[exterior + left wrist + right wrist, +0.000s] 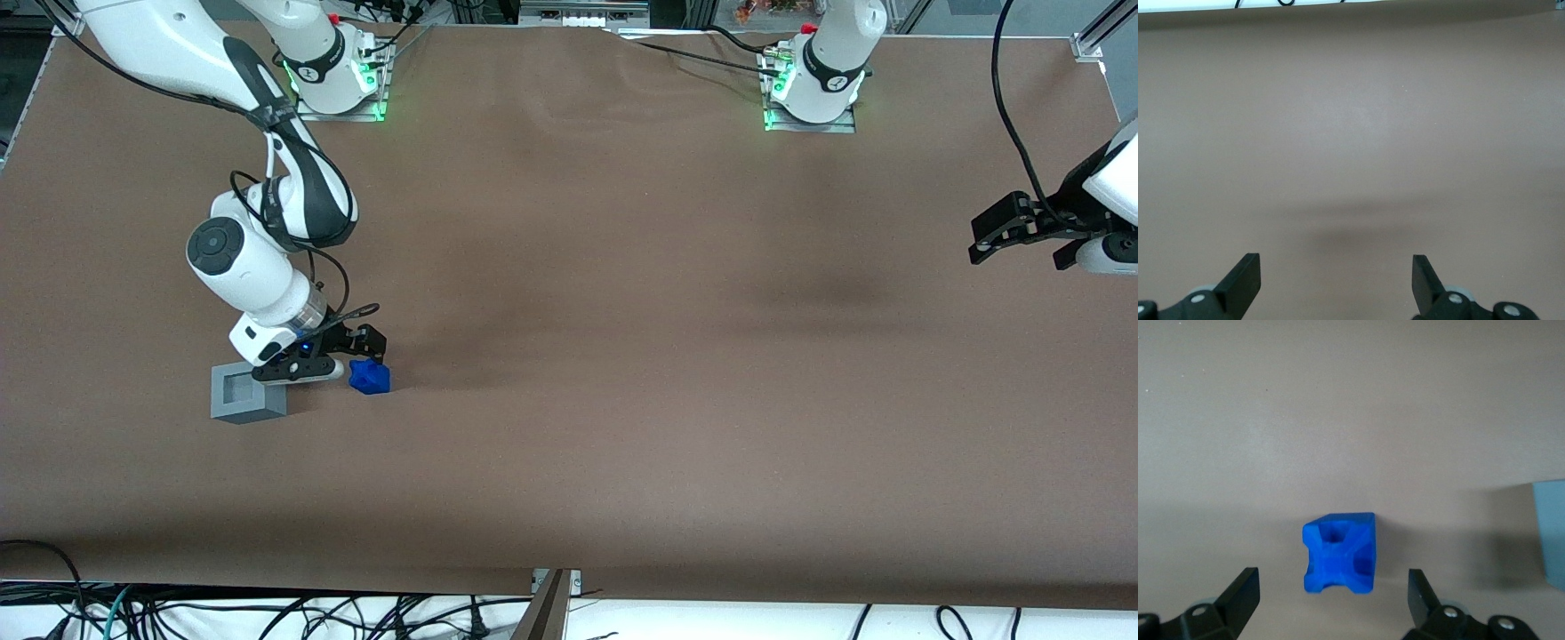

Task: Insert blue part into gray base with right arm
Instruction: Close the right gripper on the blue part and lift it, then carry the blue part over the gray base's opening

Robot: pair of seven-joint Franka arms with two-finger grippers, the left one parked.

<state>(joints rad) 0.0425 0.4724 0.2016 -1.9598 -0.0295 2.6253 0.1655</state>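
Observation:
I need to reach the blue part with my right gripper and grip its notched end (369, 369) (1337, 555). Its plain end then stays free to go into the gray base.
The blue part (369, 377) lies on the brown table cover toward the working arm's end; in the right wrist view the blue part (1339, 553) shows notched, knobbly faces. Low over it, my right gripper (366, 348) is open. Its two black fingers (1243, 587) stand wide on either side of the part, with clear gaps and no touch, and the gripper (1331, 581) is centred on it. Beside the part rests the gray base (247, 394), square socket facing up, partly under my wrist. Only an edge of the gray base (1551, 533) shows in the right wrist view.
Brown cover (622, 356) spans the whole table. Both arm bases (338, 76) (813, 84) are bolted along the edge farthest from the front camera. The parked arm's gripper (1022, 227) hangs at its end of the table. Cables (267, 613) trail below the near edge.

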